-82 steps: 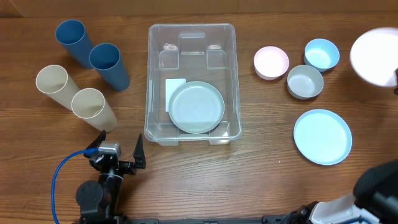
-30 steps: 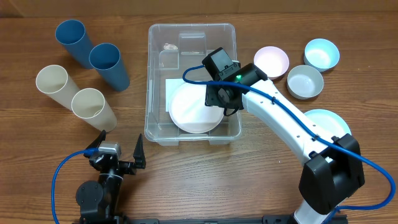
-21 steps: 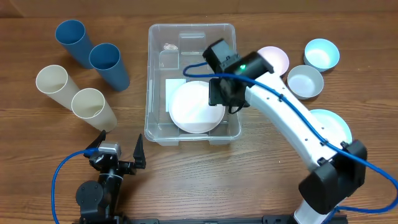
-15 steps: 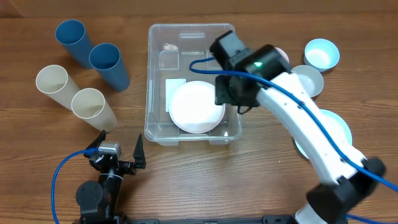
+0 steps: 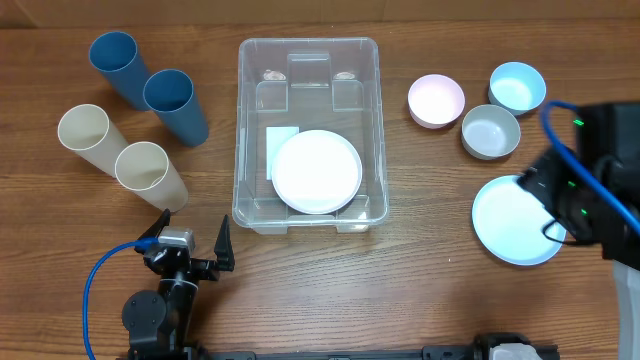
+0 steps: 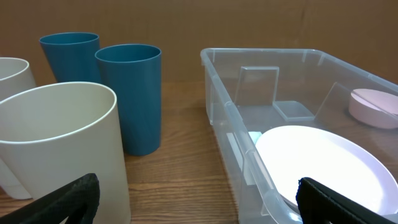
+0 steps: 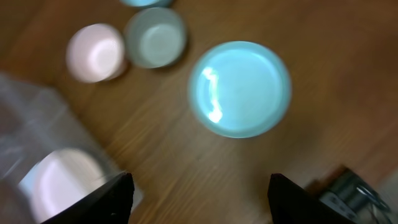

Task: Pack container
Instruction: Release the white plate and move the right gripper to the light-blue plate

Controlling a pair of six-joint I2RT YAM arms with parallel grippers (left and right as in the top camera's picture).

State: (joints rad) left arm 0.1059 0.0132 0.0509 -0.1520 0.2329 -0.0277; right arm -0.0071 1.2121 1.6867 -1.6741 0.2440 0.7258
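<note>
I will lay the light blue plate (image 7: 240, 88) onto the white plate. For that, my right gripper will next grab it by the side of its rim away from the container.
The clear container (image 5: 242, 150) stands at the table's middle with a white plate (image 5: 317, 171) lying flat in its near half. The left wrist view shows the container's wall (image 6: 230, 106) and the plate (image 6: 323, 162) to the right. My right gripper (image 7: 199, 202) is open and empty, high over bare wood between the container (image 7: 37, 118) and a light blue plate (image 7: 240, 88). My right arm (image 5: 590, 190) is blurred at the right edge. My left gripper (image 5: 192, 232) rests open near the front edge, left of the container, holding nothing.
Right of the container lie a pink bowl (image 5: 436, 100), a grey bowl (image 5: 490, 132), a blue bowl (image 5: 517, 87) and the light blue plate (image 5: 518, 220). At the left lie two blue cups (image 5: 118, 67) (image 5: 175, 105) and two cream cups (image 5: 88, 138) (image 5: 150, 175).
My right arm has pulled out of the container and swung right to the table's edge, leaving the white plate inside. Its jaws stand wider. The left arm has not moved.
</note>
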